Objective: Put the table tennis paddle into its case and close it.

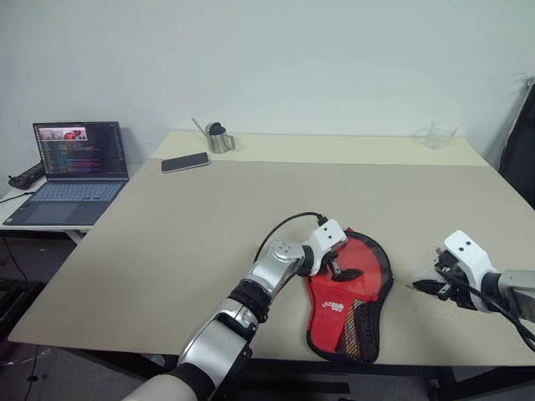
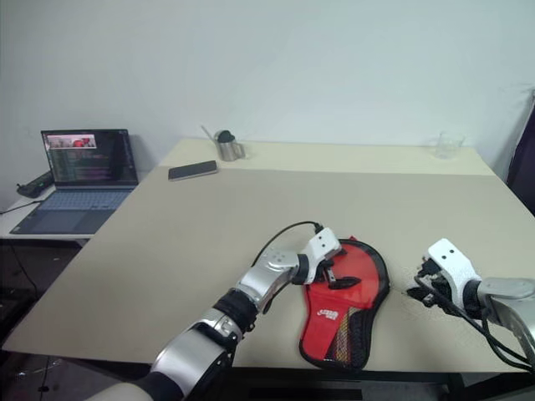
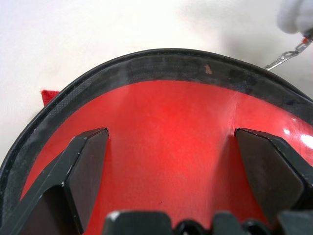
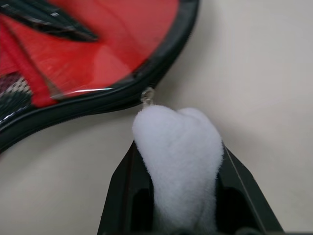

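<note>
The white fluffy charm (image 4: 178, 142) is above the table, and its zip pull (image 4: 146, 95) is short of the mesh pocket. My right gripper should stay closed on the charm for now and move about 8 cm along the case's edge toward the mesh pocket and about 2 cm down before it lets go.
The case (image 1: 351, 301) lies flat near the table's front edge, red side up, with its white logo and mesh pocket toward me and its black rim all round. My left gripper (image 1: 343, 271) hovers open low over the round end, its fingers (image 3: 88, 161) spread above the glossy red face (image 3: 166, 127). To the right of the case, my right gripper (image 4: 178, 196) is shut on the white fluffy charm (image 4: 178, 142), which hangs from the zip pull (image 4: 146, 95) on the case's edge. The table tennis paddle is hidden.
An open laptop (image 1: 75, 171) stands on a side table at the left. A phone (image 1: 185, 162), a metal cup (image 1: 219, 139) and a clear glass (image 1: 440, 134) sit along the far side of the beige table (image 1: 167, 242).
</note>
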### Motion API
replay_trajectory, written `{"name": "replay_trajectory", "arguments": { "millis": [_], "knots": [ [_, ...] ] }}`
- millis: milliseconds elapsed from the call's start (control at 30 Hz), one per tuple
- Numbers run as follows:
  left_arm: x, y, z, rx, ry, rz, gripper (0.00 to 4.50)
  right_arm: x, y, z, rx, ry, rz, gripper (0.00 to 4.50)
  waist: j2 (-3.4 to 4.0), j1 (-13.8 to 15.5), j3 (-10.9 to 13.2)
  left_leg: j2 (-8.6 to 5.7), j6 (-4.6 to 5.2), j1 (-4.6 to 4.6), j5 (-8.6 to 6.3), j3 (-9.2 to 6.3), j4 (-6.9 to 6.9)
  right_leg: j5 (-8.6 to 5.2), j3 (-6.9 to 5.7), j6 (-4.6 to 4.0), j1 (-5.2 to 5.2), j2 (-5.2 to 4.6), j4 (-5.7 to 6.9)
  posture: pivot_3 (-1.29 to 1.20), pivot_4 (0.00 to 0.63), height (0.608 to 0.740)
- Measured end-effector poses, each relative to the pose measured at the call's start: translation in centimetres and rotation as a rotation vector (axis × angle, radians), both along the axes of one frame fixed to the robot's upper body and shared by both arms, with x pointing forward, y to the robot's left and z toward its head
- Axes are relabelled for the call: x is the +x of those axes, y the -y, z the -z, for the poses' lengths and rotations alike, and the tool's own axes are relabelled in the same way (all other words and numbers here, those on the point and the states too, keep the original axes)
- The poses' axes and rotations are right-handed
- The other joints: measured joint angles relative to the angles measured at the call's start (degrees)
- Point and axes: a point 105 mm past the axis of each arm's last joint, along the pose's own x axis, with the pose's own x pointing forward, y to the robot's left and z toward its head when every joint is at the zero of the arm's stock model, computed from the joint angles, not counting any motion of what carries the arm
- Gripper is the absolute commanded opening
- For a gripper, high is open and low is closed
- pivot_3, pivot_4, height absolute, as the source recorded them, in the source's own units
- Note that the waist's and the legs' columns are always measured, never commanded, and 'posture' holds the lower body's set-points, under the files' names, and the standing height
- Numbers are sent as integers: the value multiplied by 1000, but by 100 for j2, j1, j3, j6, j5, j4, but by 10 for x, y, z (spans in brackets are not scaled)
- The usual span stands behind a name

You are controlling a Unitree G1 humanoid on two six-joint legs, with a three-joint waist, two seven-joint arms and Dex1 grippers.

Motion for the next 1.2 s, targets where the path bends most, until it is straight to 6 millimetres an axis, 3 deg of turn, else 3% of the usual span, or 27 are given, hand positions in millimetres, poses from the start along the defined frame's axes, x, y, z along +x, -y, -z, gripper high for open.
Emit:
{"name": "replay_trajectory", "arguments": {
  "millis": [700, 1200],
  "knots": [
    [-3, 9, 0, 7, 3, 21, 4500, -43, -34, 6, -17, -73, -285, 775, -5, 104, 1, -33, -3, 0, 0, -19, 1, -20, -10, 31, 11, -28, -3, 0, 150, 740],
    [-1, 1, 0, 18, 15, 9, 4500, -58, -61, 17, 75, -126, -444, 700, -9, 93, -2, -34, -1, 0, -6, -25, -2, -22, -13, 34, 18, -45, -23, 0, 150, 740]
  ]
}}
